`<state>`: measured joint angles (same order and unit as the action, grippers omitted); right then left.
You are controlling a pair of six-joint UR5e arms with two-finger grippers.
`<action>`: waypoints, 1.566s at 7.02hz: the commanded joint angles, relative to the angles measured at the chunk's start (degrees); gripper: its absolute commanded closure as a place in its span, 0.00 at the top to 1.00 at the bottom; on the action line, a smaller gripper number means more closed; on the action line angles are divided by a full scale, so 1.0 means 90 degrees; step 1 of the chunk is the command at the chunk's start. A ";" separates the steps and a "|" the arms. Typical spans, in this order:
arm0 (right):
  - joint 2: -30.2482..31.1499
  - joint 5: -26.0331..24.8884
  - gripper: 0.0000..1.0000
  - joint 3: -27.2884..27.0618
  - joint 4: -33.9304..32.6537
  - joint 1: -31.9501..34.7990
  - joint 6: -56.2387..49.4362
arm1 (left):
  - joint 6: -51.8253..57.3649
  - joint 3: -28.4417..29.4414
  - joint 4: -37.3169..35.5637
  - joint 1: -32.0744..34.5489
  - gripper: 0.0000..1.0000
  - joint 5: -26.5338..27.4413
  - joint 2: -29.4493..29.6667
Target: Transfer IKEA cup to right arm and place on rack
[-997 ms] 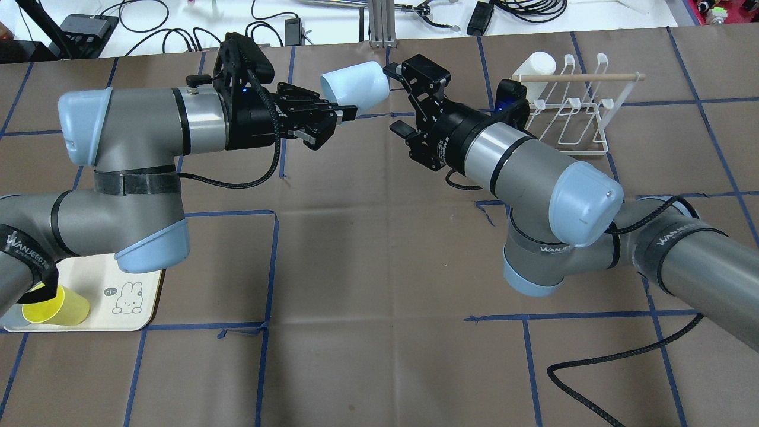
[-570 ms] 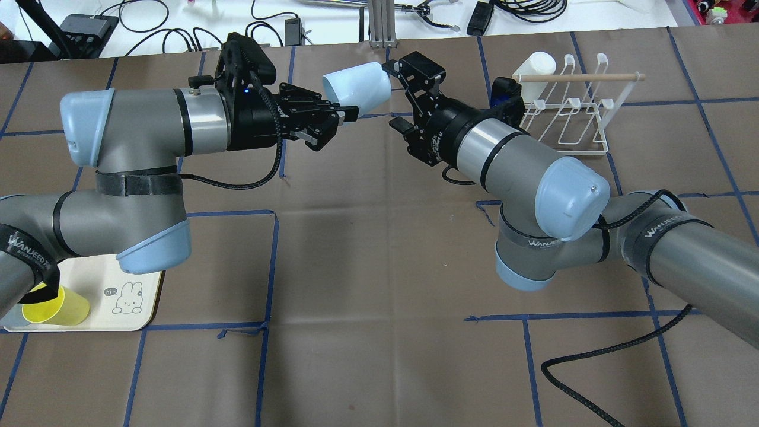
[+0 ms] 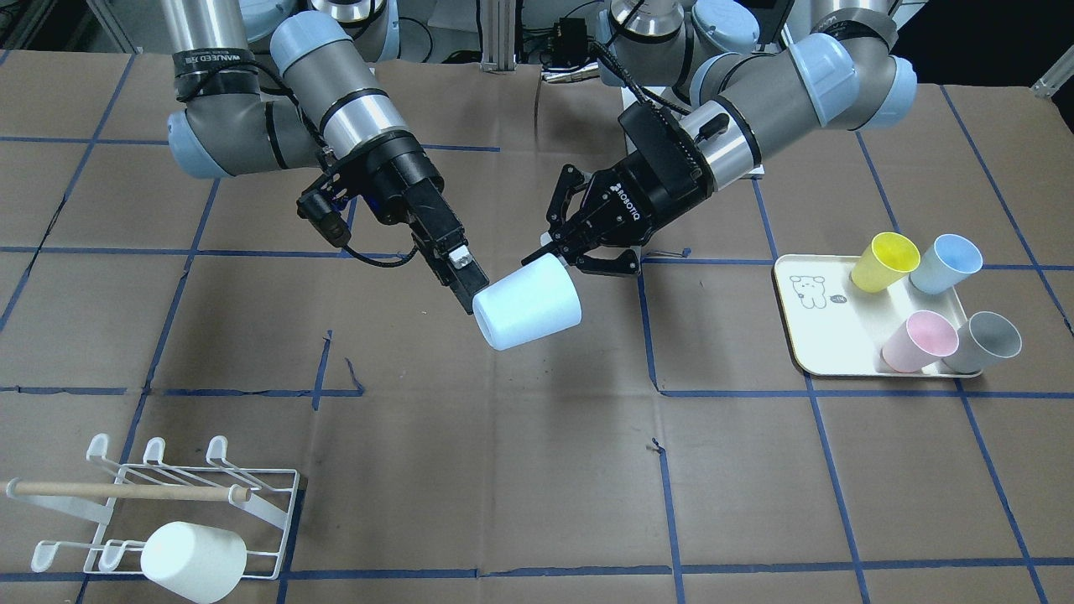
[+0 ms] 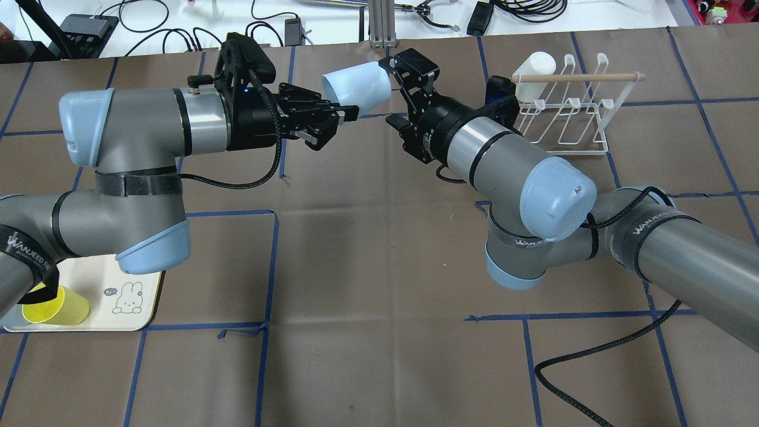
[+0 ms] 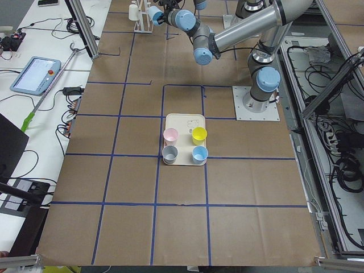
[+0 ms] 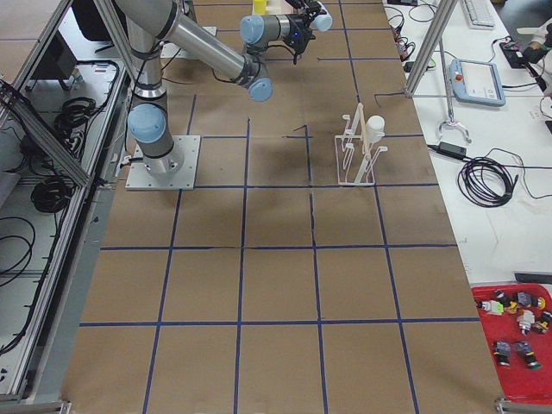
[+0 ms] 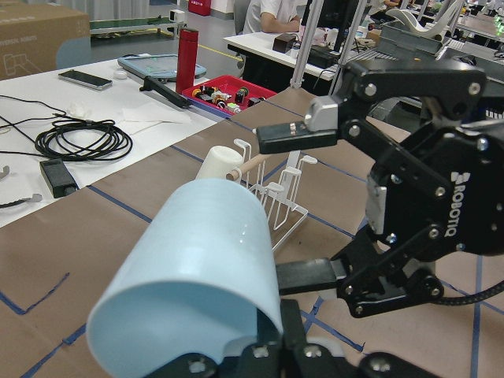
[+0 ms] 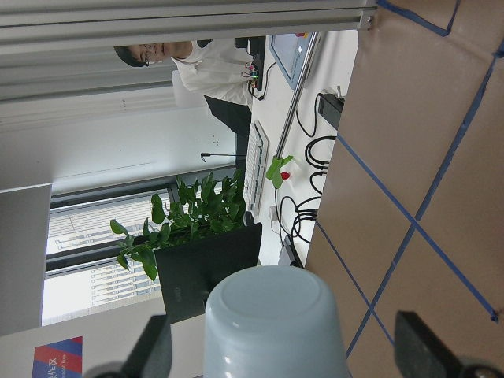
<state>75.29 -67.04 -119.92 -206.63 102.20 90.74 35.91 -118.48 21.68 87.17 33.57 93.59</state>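
The right gripper grabs the pale blue cup by its closed base end [image 3: 493, 318] next, to place the IKEA cup on the rack [image 3: 191, 503].
The IKEA cup [image 4: 357, 88], pale blue, lies on its side in the air above the table's far middle. My left gripper [image 4: 341, 115] is shut on its rim [image 7: 189, 315]. My right gripper [image 4: 391, 93] stands open at the cup's closed end. In the right wrist view one of its fingers [image 8: 417, 346] shows on each side of the cup's base [image 8: 276, 315]. From the front, the cup [image 3: 527, 315] hangs between the two arms. The white wire rack [image 4: 569, 107] with its wooden dowel stands to the right, behind the right arm.
One white cup [image 4: 533, 65] sits on the rack's far end [image 3: 193, 560]. A cream tray [image 3: 826, 335] with several coloured cups lies on my left side. A black cable [image 4: 593, 362] trails across the table by the right arm. White benches with cables border the far edge.
The right arm has swung left toward the cup, so its open fingers now straddle the cup's closed end. The left arm and the cup have stayed put.
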 commanded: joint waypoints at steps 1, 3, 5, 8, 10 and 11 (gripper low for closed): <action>-0.0181 -0.0178 0.99 0.0267 0.0010 0.0226 0.0015 | -0.0006 0.0000 0.0003 0.0002 0.00 0.0000 -0.0008; -0.0220 -0.0178 0.99 0.0307 0.0010 0.0236 0.0015 | -0.0006 0.0000 0.0003 0.0002 0.00 0.0010 -0.0018; -0.0308 -0.0188 0.99 0.0317 0.0010 0.0246 0.0015 | -0.0025 0.0000 0.0003 -0.0008 0.00 0.0010 -0.0028; -0.0338 -0.0304 0.99 0.0511 0.0087 0.0324 0.0015 | -0.0093 0.0000 0.0003 0.0002 0.00 0.0010 -0.0047; -0.0338 -0.0315 0.99 0.0570 0.0263 0.0402 0.0093 | -0.0094 0.0000 0.0003 0.0002 0.00 0.0010 -0.0047; -0.0338 -0.0315 0.99 0.0590 0.0264 0.0412 0.0103 | -0.0094 0.0000 0.0003 0.0002 0.00 0.0010 -0.0057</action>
<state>72.25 -69.82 -114.93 -204.49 105.69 91.41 35.09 -118.48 21.71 87.19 33.66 93.14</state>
